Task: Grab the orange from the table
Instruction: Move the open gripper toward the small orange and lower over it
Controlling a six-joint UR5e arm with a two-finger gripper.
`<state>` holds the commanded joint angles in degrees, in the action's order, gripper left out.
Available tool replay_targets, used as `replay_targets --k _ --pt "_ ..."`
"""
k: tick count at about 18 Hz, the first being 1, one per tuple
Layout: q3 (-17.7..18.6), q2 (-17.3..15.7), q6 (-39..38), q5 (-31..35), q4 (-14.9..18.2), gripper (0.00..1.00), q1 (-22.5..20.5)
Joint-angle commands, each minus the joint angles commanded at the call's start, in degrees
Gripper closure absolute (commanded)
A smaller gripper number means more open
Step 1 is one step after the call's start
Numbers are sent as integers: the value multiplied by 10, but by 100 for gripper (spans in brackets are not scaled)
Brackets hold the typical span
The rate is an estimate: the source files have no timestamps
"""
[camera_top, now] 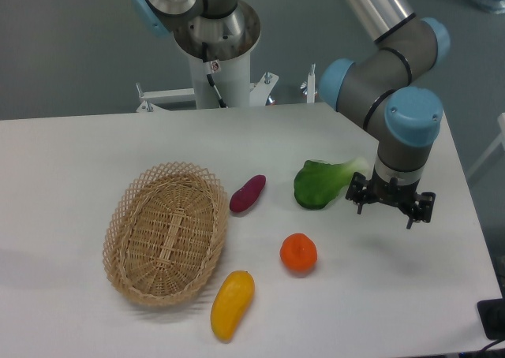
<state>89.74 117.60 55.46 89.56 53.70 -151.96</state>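
Observation:
The gripper next needs to grab the small round orange around its plump middle (298, 253), and that will let it pick the orange up from the table.
The orange (298, 252) is small, round and bright, resting on the white table (71, 161) right of centre near the front. My gripper (383, 210) hangs above the table to the orange's upper right, well apart from it, beside the green leafy vegetable. Its fingers (409, 217) point downward, spread apart, with nothing between them.
A green leafy vegetable (322, 182) lies just left of the gripper. A purple sweet potato (248, 193) sits left of that. An oval wicker basket (167, 232) stands at the left, and a yellow-orange mango-like fruit (232, 303) lies at the front.

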Motion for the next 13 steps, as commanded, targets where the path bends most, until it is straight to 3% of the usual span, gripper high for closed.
replay_targets --k 7,13 --pt "-2 4 3 -53 -2 0 34" --pt "-2 15 -1 -51 2 0 64"
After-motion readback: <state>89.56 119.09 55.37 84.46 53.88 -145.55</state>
